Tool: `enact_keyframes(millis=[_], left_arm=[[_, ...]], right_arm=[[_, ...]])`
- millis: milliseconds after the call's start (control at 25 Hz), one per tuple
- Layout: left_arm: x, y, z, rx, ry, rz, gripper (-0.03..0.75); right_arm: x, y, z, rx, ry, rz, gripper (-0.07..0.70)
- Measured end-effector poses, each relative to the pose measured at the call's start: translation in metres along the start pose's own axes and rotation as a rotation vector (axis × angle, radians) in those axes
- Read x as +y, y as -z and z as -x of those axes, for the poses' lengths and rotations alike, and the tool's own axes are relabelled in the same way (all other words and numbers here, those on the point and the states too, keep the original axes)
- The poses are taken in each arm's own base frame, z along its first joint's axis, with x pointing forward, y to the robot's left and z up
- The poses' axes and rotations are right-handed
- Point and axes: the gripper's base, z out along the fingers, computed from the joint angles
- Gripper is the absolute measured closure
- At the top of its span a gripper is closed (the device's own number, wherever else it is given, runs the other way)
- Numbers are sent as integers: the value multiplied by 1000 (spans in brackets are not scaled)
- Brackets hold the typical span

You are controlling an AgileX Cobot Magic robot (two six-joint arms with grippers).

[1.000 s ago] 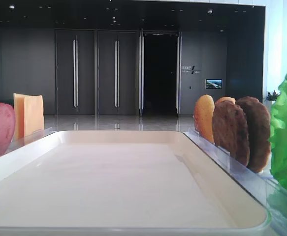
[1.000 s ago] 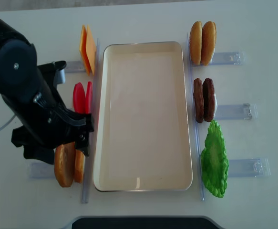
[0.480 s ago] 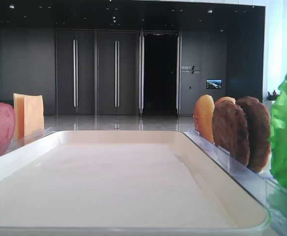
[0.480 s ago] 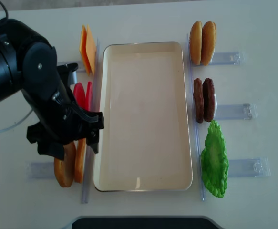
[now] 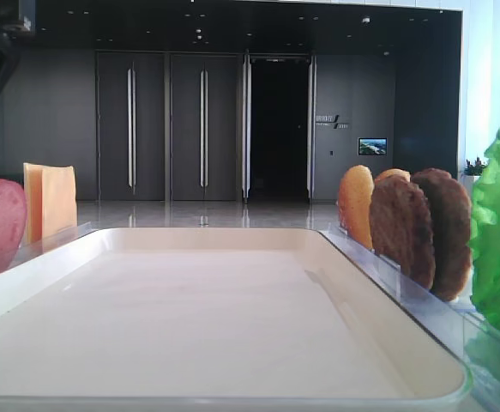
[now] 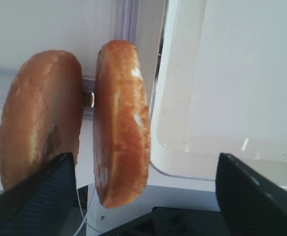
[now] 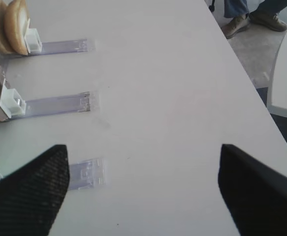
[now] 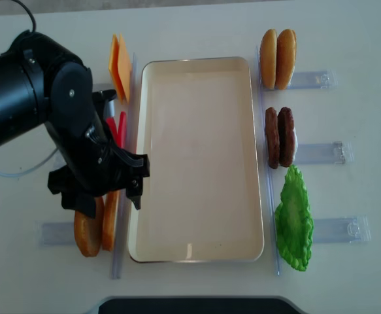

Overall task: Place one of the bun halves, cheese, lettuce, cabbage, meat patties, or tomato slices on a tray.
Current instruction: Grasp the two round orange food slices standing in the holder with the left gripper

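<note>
My left gripper is going to pinch the bun half nearer the tray next, across the bun half's narrow edge (image 8: 109, 233), because its broad round side is turned sideways.
The cream-white tray (image 8: 197, 248) lies in the middle, and its rim (image 6: 182, 147) shows in the left wrist view. Two bun halves (image 8: 93, 230) stand on edge in a rack left of the tray's near corner. My left gripper (image 8: 104, 194) hangs open over them. In its wrist view the bun half nearer the tray (image 6: 121, 123) stands between the fingers (image 6: 35, 196), and the other bun half (image 6: 37, 118) is by the left finger. Cheese (image 8: 119, 65) and partly hidden tomato slices (image 8: 117, 127) stand farther back. My right gripper (image 7: 143, 191) is open over bare table.
Right of the tray stand two more bun halves (image 8: 277, 57), two meat patties (image 8: 280, 137) and lettuce (image 8: 293, 219), each in a clear rack (image 8: 321, 154). A long clear strip (image 8: 119, 258) runs along the tray's left side. The table edge (image 7: 246, 73) is right of the right gripper.
My left arm has moved right, toward the tray, and now covers more of the bun halves and tomato slices. Its jaws have stayed open. The food has not moved.
</note>
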Motion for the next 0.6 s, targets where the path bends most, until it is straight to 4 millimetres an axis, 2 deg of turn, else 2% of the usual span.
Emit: enact_keyframes(millis=[600], left_arm=[[-4,-13,7,2,-24,25,24]], right_arm=[[0,0,0,0,0,0,48]])
